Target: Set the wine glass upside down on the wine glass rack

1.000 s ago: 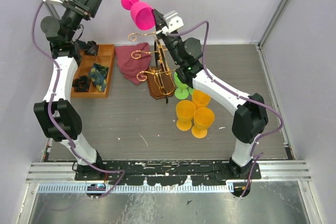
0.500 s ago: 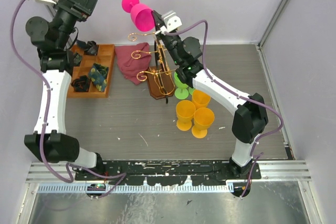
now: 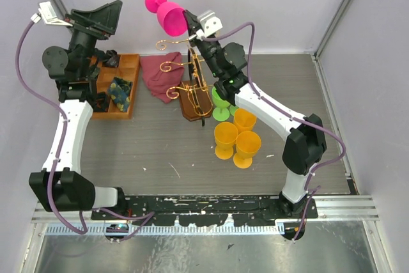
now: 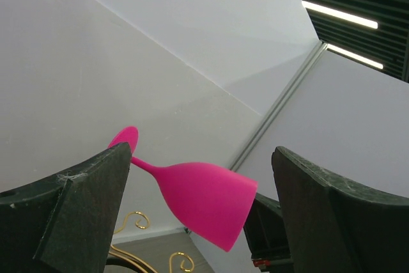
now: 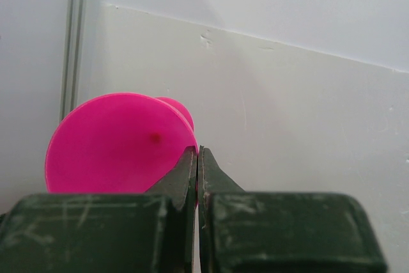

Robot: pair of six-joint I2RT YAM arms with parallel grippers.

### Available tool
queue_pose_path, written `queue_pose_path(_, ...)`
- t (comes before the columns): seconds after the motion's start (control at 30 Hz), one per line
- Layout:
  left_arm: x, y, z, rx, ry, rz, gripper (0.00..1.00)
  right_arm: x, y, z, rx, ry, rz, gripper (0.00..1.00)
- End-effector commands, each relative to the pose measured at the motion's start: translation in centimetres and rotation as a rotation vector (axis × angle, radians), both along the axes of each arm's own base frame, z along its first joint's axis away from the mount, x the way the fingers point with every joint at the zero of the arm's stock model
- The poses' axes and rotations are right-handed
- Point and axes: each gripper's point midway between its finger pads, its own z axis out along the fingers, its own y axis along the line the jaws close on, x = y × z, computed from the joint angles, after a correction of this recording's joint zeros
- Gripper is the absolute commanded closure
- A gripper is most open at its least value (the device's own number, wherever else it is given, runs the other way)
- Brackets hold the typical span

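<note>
My left gripper's fingers have a gap to the pink wine glass's foot and stem, so they should move about 6 cm outward and about 6 cm to the right before they close on the stem.
A pink wine glass [image 3: 171, 17] hangs tilted in the air above the gold wire wine glass rack [image 3: 188, 78], foot up and to the left. My right gripper [image 3: 189, 22] is shut on its rim; in the right wrist view the fingers [image 5: 189, 169] pinch the glass wall [image 5: 121, 148] at its edge. My left gripper [image 3: 102, 14] is raised at the far left, open and empty, facing the glass. In the left wrist view the wine glass [image 4: 204, 199] shows between the wide jaws of the left gripper [image 4: 201, 151] but well beyond them, with the rack's gold curls [image 4: 135, 222] below.
Three orange goblets [image 3: 225, 140] and two green ones stand right of the rack's brown base [image 3: 193, 107]. A maroon cloth [image 3: 160, 75] lies left of the rack. An orange wooden tray [image 3: 130, 68] with small items sits under the left arm.
The left arm has swung its elbow outward and back, its open gripper ending slightly higher, still aimed at the glass. The right arm and the glass have barely shifted.
</note>
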Motion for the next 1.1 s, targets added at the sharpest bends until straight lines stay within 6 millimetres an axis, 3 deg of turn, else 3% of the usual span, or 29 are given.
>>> queue_pose_path(0.0, 0.3, -0.8, -0.4, -0.028, 0.012, 0.017, 0.02, -2.4, -0.9, 5.2, 0.103, -0.104, 0.05, 1.0)
queue_pose_path(0.27, 4.5, -3.1, -5.6, -0.201, 0.266, 0.021, 0.05, -3.4, 0.1, 5.4, 0.164, -0.129, 0.14, 1.0)
queue_pose_path(0.47, 5.7, -3.8, -6.6, -0.315, 0.322, -0.006, 0.02, -4.0, 0.6, 5.3, 0.191, -0.127, 0.196, 1.0)
queue_pose_path(0.93, 5.9, -5.6, -5.5, -0.494, 0.332, -0.127, 0.01, -3.9, 2.0, 3.4, 0.18, -0.12, 0.254, 1.0)
queue_pose_path(1.07, 6.0, -5.7, -5.1, -0.521, 0.316, -0.147, 0.08, -4.1, 2.1, 3.1, 0.177, -0.124, 0.267, 1.0)
